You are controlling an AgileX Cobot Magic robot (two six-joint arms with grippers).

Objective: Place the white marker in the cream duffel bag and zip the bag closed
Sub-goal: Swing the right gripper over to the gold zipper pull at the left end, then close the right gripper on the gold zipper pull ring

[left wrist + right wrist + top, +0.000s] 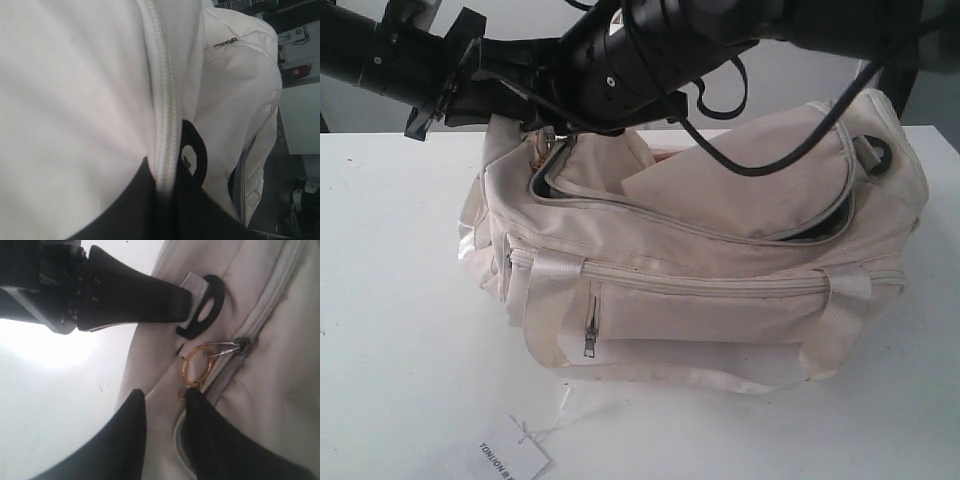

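My right gripper will next grab the zipper pull by its gold keyring (pixel 196 367), so it can zip the cream duffel bag closed.
The cream duffel bag (pixel 720 250) lies on the white table (pixel 390 300), and its curved top zipper gapes open along the lid. The white marker is out of view. Both arms reach down to the bag's left end. My left gripper (pixel 167 182) is shut on the bag's fabric edge seam beside a black ring (pixel 197 155). My right gripper (pixel 165 395) is open over the cream fabric, nothing between its fingers. A gold keyring (pixel 196 367) hangs from the zipper pull (pixel 232 346) just off one fingertip. The left gripper's fingers (pixel 145 297) are shut on the seam beside the black ring (pixel 205 305).
A flat white paper tag (pixel 513 460) with black lettering lies at the table's front left, tied by a thin string. A satin strap handle (pixel 670 378) trails in front of the bag. The front pocket's zip pull (pixel 590 338) hangs down.
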